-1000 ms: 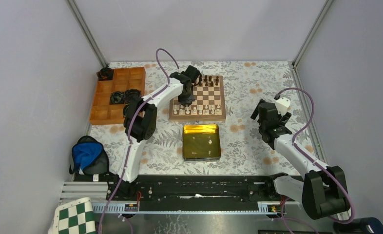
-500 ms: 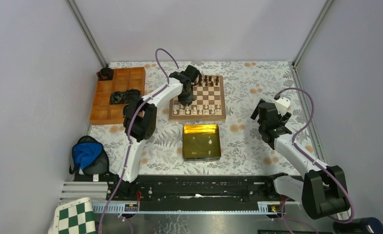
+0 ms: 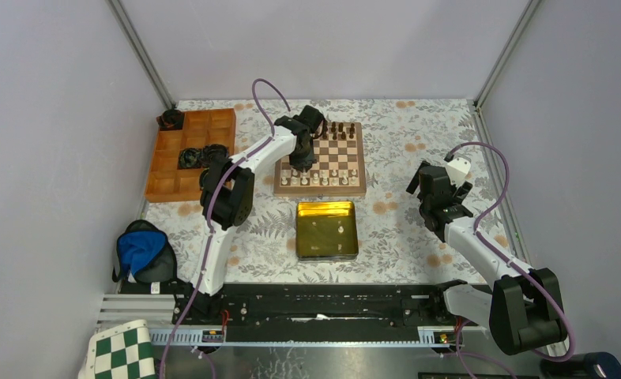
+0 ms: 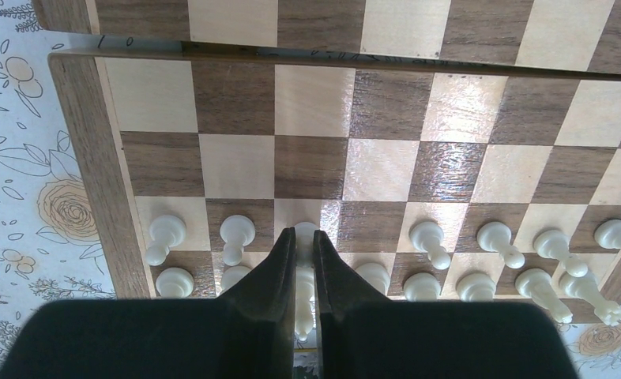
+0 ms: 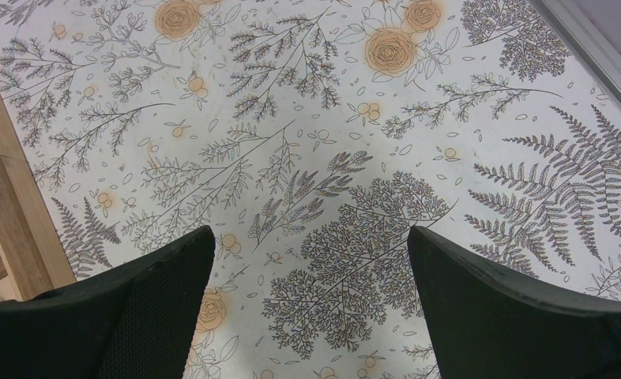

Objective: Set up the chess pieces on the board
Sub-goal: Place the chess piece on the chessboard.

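The cream-white piece's base is upright over the light square in the pawn-row gap, so the piece would stand. I need to open my left gripper.
The board [image 3: 320, 190] lies at the table's middle back, and its checkered squares fill the left wrist view. Cream-white chess pieces [image 3: 325, 175] stand in its two near rows; in the left wrist view pawns [image 4: 237, 233] line one row with taller pieces [image 4: 419, 286] behind. My left gripper [image 3: 300, 164] hovers low over the board's near-left part. Its fingertips [image 4: 303, 237] are shut on a cream-white piece [image 4: 305, 232] in a gap in the pawn row. My right gripper [image 3: 434, 197] hangs off to the board's right, open [image 5: 307, 237] over bare cloth.
Dark brown pieces [image 3: 336, 129] stand along the board's far rows. A gold tin [image 3: 327, 230] lies just in front of the board. An orange compartment tray [image 3: 189, 154] sits at the left, a blue bag [image 3: 141, 251] near it, and a green-checkered mat [image 3: 122, 355] at the bottom left.
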Available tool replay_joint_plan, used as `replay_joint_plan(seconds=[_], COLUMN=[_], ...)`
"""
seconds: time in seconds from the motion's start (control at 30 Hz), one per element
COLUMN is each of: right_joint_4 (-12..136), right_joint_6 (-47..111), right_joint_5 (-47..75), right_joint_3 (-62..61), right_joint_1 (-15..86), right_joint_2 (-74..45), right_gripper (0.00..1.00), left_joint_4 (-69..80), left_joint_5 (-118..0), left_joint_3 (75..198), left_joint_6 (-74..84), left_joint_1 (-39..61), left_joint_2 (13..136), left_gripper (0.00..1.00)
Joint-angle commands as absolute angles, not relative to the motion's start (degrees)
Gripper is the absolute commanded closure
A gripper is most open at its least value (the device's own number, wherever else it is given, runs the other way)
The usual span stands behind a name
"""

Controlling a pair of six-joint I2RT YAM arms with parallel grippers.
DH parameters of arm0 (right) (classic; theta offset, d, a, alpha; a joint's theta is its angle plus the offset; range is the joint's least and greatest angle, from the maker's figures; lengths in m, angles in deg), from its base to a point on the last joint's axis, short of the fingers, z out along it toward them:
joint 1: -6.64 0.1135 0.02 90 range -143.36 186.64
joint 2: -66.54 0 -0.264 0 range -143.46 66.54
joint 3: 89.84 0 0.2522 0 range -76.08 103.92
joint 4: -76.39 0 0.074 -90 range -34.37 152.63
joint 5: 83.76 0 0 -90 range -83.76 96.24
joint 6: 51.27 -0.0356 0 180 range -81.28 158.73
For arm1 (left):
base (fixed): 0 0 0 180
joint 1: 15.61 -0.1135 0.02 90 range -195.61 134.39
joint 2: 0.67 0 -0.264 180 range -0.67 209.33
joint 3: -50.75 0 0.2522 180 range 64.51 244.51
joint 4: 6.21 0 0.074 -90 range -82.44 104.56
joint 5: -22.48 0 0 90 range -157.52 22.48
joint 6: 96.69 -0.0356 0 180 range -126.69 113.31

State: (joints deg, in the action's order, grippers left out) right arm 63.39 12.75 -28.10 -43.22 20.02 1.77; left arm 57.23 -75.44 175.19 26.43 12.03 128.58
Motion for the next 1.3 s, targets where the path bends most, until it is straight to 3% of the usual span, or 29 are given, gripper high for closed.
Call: replay_joint_plan(seconds=[0.0,0.93,1.27], right_joint_4=[65.3,64.8,64.9], right_joint_6=[12.5,12.3,12.3], right_joint_5=[-28.6,-28.6,-28.5], right_joint_3=[-42.7,-42.8,-42.7], right_joint_1=[19.7,19.7,19.7], right_joint_2=[2.2,2.6,2.7], right_gripper=[0.00,0.00,0.00], left_joint_4=[55.4,54.6,54.4], left_joint_5=[-75.2,-74.7,-75.7], left_joint_3=[176.1,173.4,174.4], left_joint_6=[26.3,25.8,25.5], left_joint_1=[11.7,11.8,11.8], left_joint_2=[129.6,128.4,127.1], left_gripper=[1.00,0.72,0.72])
